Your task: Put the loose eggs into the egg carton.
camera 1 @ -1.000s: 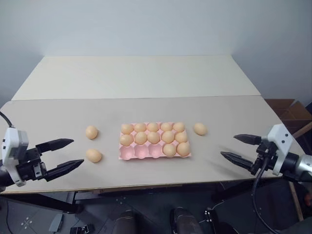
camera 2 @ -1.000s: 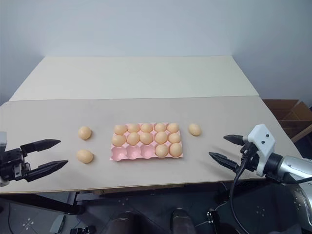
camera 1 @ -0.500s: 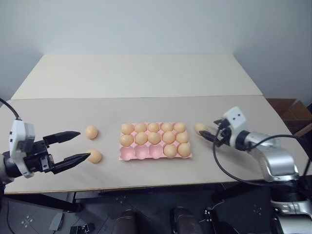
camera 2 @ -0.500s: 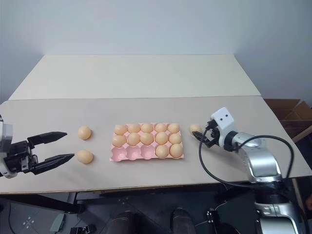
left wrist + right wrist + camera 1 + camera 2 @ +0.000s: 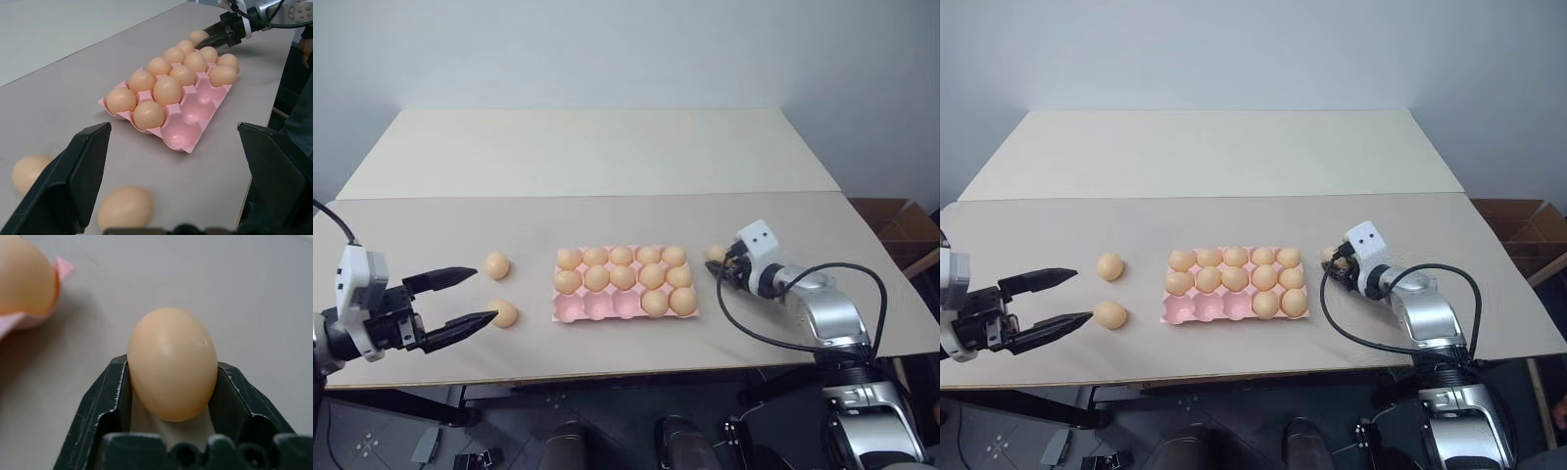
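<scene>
The nearer egg (image 5: 503, 313) must go into the carton, so my left gripper should next grab it lengthwise, with one finger at each end, as it still lies loose on the table.
The pink egg carton (image 5: 597, 306) lies mid-table, with eggs in most cups and three front-left cups bare. Two loose eggs (image 5: 497, 265) (image 5: 503, 313) rest left of it. My left gripper (image 5: 481, 294) stands open just left of the nearer egg, its fingers (image 5: 73, 181) wide apart with nothing between them. A third loose egg (image 5: 172, 363) sits just right of the carton, and my right gripper (image 5: 720, 264) is shut on it, one finger (image 5: 110, 396) on each side. I cannot tell whether this egg is off the table.
A second pale table panel (image 5: 587, 152) extends behind. A cardboard box (image 5: 891, 220) sits beyond the table's right edge. The right arm's black cable (image 5: 744, 323) loops over the table near the front edge.
My right arm has swung in from the table's right front to the egg beside the carton, and its fingers have closed on that egg. The left gripper has stayed open and almost still.
</scene>
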`<state>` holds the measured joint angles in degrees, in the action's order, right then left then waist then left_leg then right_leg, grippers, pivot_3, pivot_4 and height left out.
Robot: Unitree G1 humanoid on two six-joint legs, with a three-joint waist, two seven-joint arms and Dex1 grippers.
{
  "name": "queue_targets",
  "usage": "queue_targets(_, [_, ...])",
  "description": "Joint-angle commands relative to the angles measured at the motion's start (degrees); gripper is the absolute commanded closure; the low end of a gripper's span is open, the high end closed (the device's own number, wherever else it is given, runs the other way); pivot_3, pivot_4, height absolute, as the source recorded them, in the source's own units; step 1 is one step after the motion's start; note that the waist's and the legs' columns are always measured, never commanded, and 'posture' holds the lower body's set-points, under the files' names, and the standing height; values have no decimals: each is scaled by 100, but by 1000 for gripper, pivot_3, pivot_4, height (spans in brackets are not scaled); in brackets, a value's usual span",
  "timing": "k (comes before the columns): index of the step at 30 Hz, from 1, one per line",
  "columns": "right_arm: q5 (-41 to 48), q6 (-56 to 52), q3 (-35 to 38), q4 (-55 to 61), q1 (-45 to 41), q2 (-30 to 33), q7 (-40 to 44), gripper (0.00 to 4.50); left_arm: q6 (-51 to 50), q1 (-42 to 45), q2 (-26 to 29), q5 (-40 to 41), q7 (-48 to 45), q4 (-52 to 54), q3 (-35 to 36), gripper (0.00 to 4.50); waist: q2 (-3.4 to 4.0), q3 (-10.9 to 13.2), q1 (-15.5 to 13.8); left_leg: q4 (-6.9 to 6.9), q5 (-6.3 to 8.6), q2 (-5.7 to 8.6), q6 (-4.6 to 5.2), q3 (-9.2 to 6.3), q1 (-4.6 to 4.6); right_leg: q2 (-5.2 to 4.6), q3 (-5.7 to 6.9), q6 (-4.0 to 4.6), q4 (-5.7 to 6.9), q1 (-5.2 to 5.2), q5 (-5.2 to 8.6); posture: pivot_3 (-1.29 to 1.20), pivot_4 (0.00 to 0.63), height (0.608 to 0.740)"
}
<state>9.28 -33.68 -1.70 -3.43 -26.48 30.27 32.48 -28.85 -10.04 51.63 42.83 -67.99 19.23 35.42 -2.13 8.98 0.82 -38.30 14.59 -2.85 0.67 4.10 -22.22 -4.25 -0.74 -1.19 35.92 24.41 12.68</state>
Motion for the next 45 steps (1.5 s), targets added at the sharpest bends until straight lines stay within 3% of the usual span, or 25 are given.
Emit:
queue_targets(1, [188,-370,75,1424,161,91,25,1942,47,-62,13,81,19,157,189,0,0,0,-2,0,0,0,0,-1,-1,0,1,0,0,0,0,0,150,740])
queue_targets(10, [640,-2020,-1085,3761,90,-687,-355,1942,50,43,61,78,22,86,35,0,0,-1,16,1,-2,-8,-3,-3,12,6,1,9,15,0,4,0,150,740])
queue_targets(15, [476,-2170,-1617,3793,237,-896,-571,1942,29,113,33,64,44,114,-56,0,-2,-2,-15,-2,-4,0,-7,-3,9,-5,5,11,9,-3,5,0,150,740])
queue_targets(21, [575,-2320,-1721,3755,250,-772,-469,1942,-4,153,66,83,21,87,-75,0,-3,-2,-7,-1,-4,1,-7,-3,2,-5,7,8,-1,-1,4,0,150,740])
queue_targets(27, [608,-2262,-1708,3768,72,-807,-464,27,1,170,44,87,46,109,-112,0,-3,-2,2,0,-4,-4,-7,-9,6,2,12,12,9,0,6,0,150,740])
queue_targets(32, [960,-1865,-973,3988,262,-439,4,27,0,162,16,103,101,136,-95,0,-3,-2,-18,0,-4,-2,-7,-8,4,0,11,11,5,-1,6,0,150,740])
queue_targets(39, [2161,-1105,1312,3588,917,775,1450,27,129,-73,106,-51,-44,100,-15,0,-5,-1,-53,0,-1,5,-3,-5,-4,-9,11,1,-16,-8,7,0,150,740])
queue_targets(45, [2717,-682,2315,3214,1670,1517,2512,27,-77,-376,95,-12,51,245,328,0,-5,-2,-16,3,-1,-8,-3,-11,12,6,12,9,-1,-12,11,0,150,740])
